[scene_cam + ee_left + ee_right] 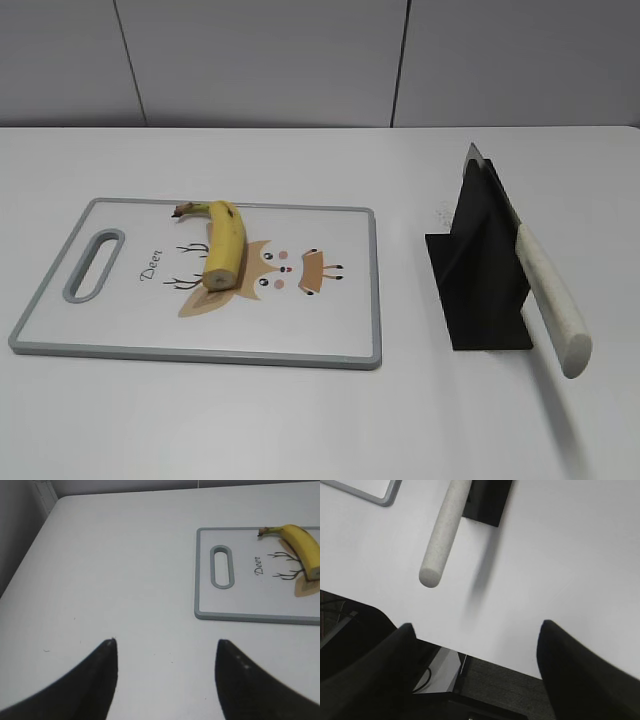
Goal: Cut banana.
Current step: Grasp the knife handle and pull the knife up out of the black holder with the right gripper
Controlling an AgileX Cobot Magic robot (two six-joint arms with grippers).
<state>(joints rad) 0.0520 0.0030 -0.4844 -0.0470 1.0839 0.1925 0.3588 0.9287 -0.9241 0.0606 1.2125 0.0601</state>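
I need to grab the knife by its pale handle (552,302) next with my right gripper, because the handle sticks out and the knife's blade sits down in the black stand.
The banana (224,244), yellow with a dark stem tip and a blunt cut end toward me, lies on the white cutting board (120,330) with a grey rim and a deer print. It also shows in the left wrist view (302,545) at the top right. A knife with a pale handle (553,298) rests blade-down in a black stand (480,270) to the right of the board; the handle shows in the right wrist view (442,535). My left gripper (165,647) is open over bare table left of the board. My right gripper (475,630) is open over the table's front edge, in front of the handle's end.
The board's oval handle slot (221,566) faces my left gripper. The table's front edge (485,655) shows in the right wrist view, with dark floor and equipment below it. A grey panelled wall stands behind the table.
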